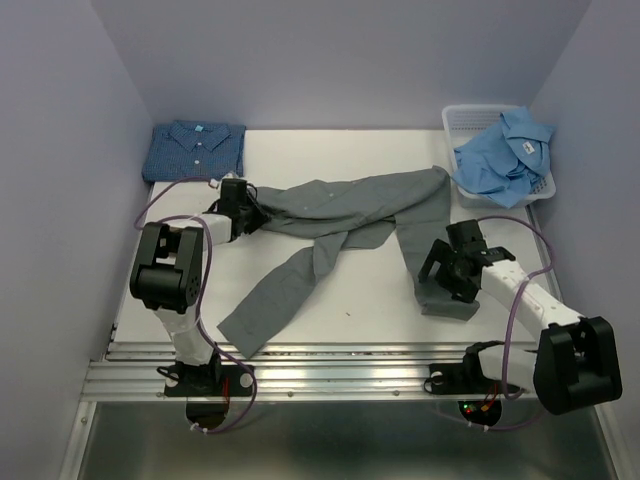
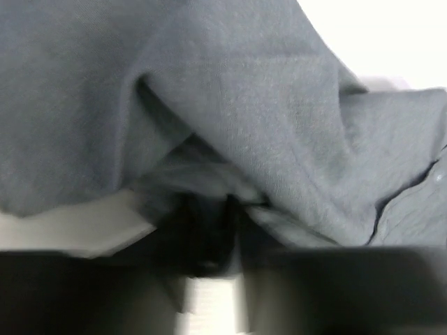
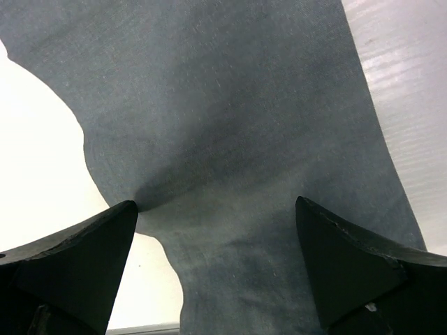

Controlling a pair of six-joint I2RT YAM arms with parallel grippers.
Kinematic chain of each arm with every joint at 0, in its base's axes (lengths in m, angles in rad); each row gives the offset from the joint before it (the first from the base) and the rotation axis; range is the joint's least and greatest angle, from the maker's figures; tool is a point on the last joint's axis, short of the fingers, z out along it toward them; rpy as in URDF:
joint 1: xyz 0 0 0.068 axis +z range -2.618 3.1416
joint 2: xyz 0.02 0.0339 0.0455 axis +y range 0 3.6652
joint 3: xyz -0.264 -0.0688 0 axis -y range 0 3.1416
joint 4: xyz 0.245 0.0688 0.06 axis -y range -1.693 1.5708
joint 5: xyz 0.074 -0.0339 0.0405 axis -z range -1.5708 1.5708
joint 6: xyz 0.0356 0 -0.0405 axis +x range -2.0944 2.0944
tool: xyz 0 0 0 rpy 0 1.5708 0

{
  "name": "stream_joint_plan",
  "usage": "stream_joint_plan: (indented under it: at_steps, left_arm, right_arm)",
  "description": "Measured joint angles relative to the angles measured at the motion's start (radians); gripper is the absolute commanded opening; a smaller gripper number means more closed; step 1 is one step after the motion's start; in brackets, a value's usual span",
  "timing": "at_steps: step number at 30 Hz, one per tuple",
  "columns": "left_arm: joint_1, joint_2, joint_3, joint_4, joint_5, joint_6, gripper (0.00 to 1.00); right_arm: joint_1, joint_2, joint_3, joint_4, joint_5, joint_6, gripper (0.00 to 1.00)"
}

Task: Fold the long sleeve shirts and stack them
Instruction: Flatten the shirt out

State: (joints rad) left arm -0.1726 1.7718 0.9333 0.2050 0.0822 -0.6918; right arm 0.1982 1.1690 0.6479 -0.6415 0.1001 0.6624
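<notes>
I should next grab the grey shirt's flat sleeve near the sleeve's end with my right gripper, opposite my left gripper, to stretch the shirt open for folding.
The grey shirt (image 1: 340, 205) lies crumpled across the middle of the table, one sleeve trailing to the front left and one to the front right. My left gripper (image 1: 248, 208) is at the shirt's left end. In the left wrist view the blurred dark jaws (image 2: 206, 234) are pinched together, with grey cloth (image 2: 265, 118) bunched at them. My right gripper (image 1: 452, 262) is open just above the right sleeve's end. Its fingertips (image 3: 84, 244) straddle the flat grey sleeve (image 3: 230, 125). The dark blue shirt (image 1: 195, 148) lies folded at the back left. The light blue shirt (image 1: 505, 155) is heaped in the basket.
A white mesh basket (image 1: 462, 120) stands at the back right corner. Purple-grey walls close in the table on the left, back and right. A metal rail (image 1: 330, 365) runs along the near edge by the arm bases.
</notes>
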Motion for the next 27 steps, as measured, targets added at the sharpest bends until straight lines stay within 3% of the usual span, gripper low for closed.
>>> stream_joint_plan:
  at_steps: [3, 5, 8, 12, 16, 20, 27]
  left_arm:
    - [-0.009, 0.050, 0.026, 0.005, 0.031, 0.007, 0.00]
    - [-0.016, 0.051, 0.032, 0.007, 0.044, 0.014, 0.00]
    - [-0.023, 0.031, 0.032, -0.011, 0.049, 0.025, 0.00]
    - [-0.027, -0.094, 0.031, -0.077, 0.049, 0.043, 0.00]
    - [-0.035, -0.309, 0.031, -0.097, 0.050, 0.065, 0.00]
    - [-0.064, -0.510, 0.080, -0.113, 0.075, 0.100, 0.00]
    - [-0.088, -0.700, 0.245, -0.143, 0.138, 0.138, 0.00]
  right_arm:
    - [0.000, 0.029, -0.012, 0.048, 0.004, 0.004, 0.98]
    - [0.000, 0.067, -0.016, 0.095, 0.003, 0.003, 0.76]
    - [0.000, 0.137, -0.006, 0.152, 0.000, -0.010, 0.04]
    - [-0.001, 0.167, -0.005, 0.223, 0.032, -0.038, 0.01]
    - [0.002, 0.098, 0.014, 0.245, 0.105, -0.079, 0.01]
    - [0.002, -0.016, 0.181, 0.323, 0.189, -0.140, 0.01]
    - [0.002, -0.131, 0.581, 0.567, 0.330, -0.290, 0.01]
